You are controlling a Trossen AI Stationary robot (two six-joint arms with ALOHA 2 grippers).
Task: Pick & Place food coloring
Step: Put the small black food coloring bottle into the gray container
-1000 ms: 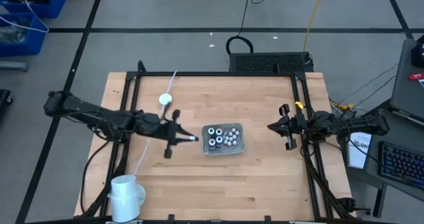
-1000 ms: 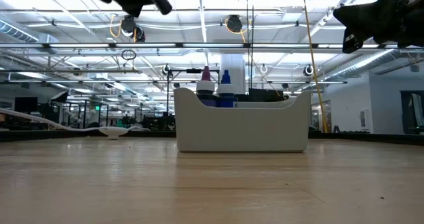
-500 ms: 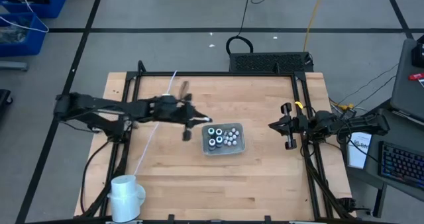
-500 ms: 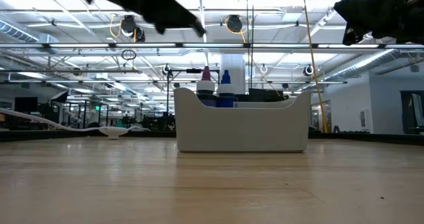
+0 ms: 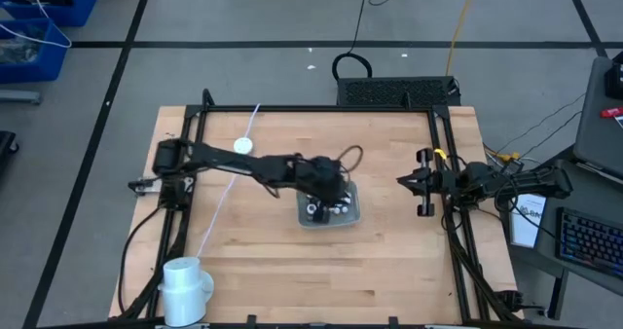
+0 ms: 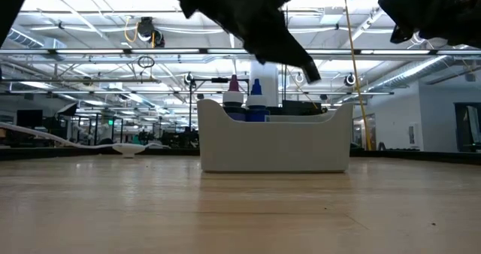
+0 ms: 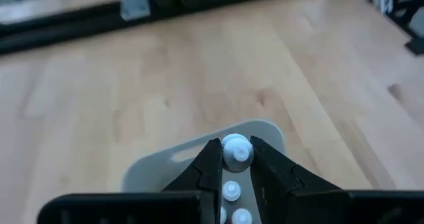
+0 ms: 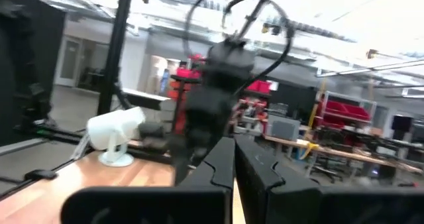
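My left gripper is holding the white-topped bottle (image 7: 237, 152) well above the grey tray (image 7: 159, 174) in the left wrist view. The bottle would fall if I let go now, so I should lower it about 8 cm first, then let go.
A grey tray (image 5: 352, 212) stands at the middle of the table and holds several small food coloring bottles (image 5: 313, 210) with white or teal tops. In the low view the tray (image 6: 274, 141) shows purple and blue tops above its rim. My left gripper (image 5: 336, 195) hangs over the tray, shut on one white-topped bottle (image 7: 235, 146), and shows above the rim in the low view (image 6: 304, 70). My right gripper (image 5: 401, 185) waits shut and empty at the table's right edge, raised off the table (image 8: 233, 151). My left gripper pinches the white-topped bottle between its two fingers (image 7: 211, 166), one on each side just below the cap (image 7: 228, 155). The fingers slant down from the table's left. The bottle is lifted clear above the tray, its cap toward the wrist camera; its dark body is hidden.
A white round object (image 5: 243, 146) with a pale cord lies at the far left of the table. A white cylinder (image 5: 185, 280) stands at the near left corner. Bare wood lies in front of the tray and between the tray and my right gripper.
My left gripper has gone from left of the tray toward the table's right edge, swinging a little toward the far edge on the way. It now hangs over the tray with the white-topped bottle still between its fingers.
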